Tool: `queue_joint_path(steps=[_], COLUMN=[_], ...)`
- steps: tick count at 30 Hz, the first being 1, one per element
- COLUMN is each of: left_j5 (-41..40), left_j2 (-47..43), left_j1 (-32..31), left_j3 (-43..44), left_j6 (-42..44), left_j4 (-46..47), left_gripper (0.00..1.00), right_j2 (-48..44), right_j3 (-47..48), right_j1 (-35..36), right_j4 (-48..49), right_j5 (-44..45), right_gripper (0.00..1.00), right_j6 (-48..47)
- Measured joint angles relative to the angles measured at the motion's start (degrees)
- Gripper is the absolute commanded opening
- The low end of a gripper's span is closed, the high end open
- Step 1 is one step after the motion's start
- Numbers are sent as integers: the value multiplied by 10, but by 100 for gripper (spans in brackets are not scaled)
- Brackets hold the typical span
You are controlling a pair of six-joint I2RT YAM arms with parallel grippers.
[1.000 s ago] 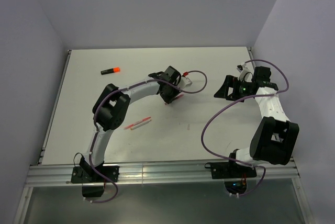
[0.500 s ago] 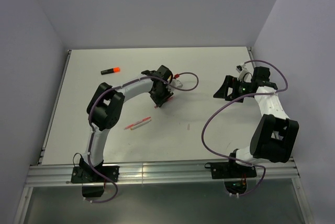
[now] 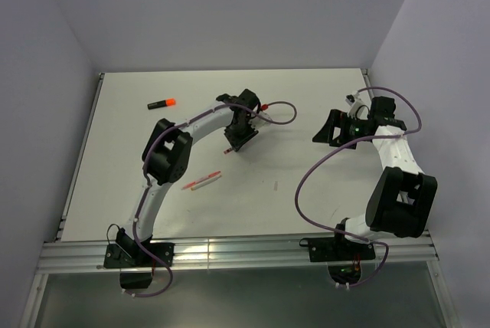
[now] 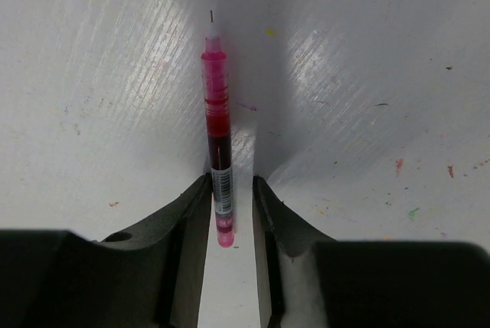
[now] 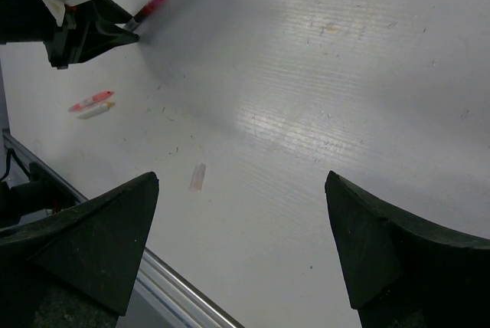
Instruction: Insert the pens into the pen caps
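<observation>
My left gripper needs to close now, because its fingers are level with the pen's sides and would hold the labelled rear part of the pen.
A thin dark-red pen [image 4: 217,121] lies on the white table between the fingers of my left gripper [image 4: 232,182]. The jaws stand narrowly apart around its rear end; the left finger touches it and a gap shows on the right. In the top view the left gripper [image 3: 239,135] is at the table's middle back. My right gripper [image 3: 325,130] is wide open and empty [image 5: 241,181]. A white cap [image 5: 197,177] lies alone, also in the top view [image 3: 274,185]. Red and white stick pens [image 3: 201,181] lie together. The black marker with orange tip [image 3: 161,103] lies far left. Orange and yellowish caps are not visible.
The table is bounded by grey walls at the left, back and right. A metal rail [image 3: 230,250] runs along the near edge. Purple cables [image 3: 306,178] loop from both arms over the table. The left gripper's body [image 5: 76,21] shows in the right wrist view.
The left gripper swung a little left, then turned back, and now sits over the dark-red pen. The right arm has not moved.
</observation>
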Motion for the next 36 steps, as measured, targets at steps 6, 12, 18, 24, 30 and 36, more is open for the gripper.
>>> queue_joint_path(steps=[6, 12, 18, 24, 30, 36], left_j5=[-1, 14, 140, 217, 290, 325], left_j2=[1, -7, -48, -247, -342, -329], left_j1=[-4, 1, 51, 116, 117, 113], left_j3=[0, -6, -25, -162, -214, -272], left_j6=[7, 1, -58, -182, -353, -540], left_j4=[1, 6, 57, 234, 442, 601], left_gripper=[2, 0, 0, 0, 0, 0], right_j2=[0, -3, -7, -9, -9, -6], right_j3=[7, 10, 36, 59, 84, 132], right_j1=[0, 4, 19, 65, 155, 243], right_j4=[1, 25, 70, 134, 168, 192], right_j5=[-5, -10, -25, -50, -98, -151], right_gripper=[96, 95, 95, 95, 95, 94], right_j6=[4, 23, 57, 101, 129, 148])
